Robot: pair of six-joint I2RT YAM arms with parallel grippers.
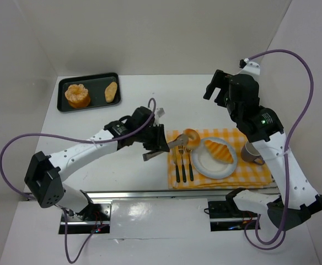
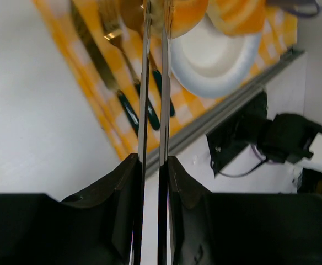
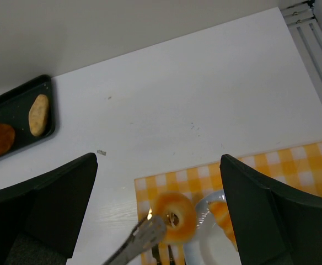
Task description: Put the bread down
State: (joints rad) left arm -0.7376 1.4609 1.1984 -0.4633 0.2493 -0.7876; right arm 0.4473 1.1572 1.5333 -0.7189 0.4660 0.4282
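Note:
My left gripper should keep holding the ring bread and move about 7 cm back toward my base and about 4 cm to the right to reach the plate's free part before letting go, as the bread still hangs above the placemat (image 1: pixel 249 176) at the plate's rim.
My left gripper (image 1: pixel 155 138) is shut on metal tongs (image 1: pixel 170 146). The tongs pinch a ring-shaped bread (image 1: pixel 191 136) and hold it above the yellow checked placemat (image 1: pixel 249 176), at the left rim of the white plate (image 1: pixel 205 164). A croissant (image 1: pixel 219 150) lies on the plate. In the left wrist view the tongs (image 2: pixel 144 83) run up from my gripper (image 2: pixel 154 165) to the ring bread (image 2: pixel 186 16). My right gripper (image 1: pixel 216 91) is open and empty, raised behind the placemat. Its view shows the ring bread (image 3: pixel 175 218) and the tongs (image 3: pixel 139 240) below.
A black tray (image 1: pixel 89 109) at the back left holds a round pastry (image 1: pixel 77 95) and a small oval roll (image 1: pixel 112 91). Cutlery (image 1: pixel 183 164) lies on the placemat left of the plate. A grey mug (image 1: pixel 253 153) stands right of the plate.

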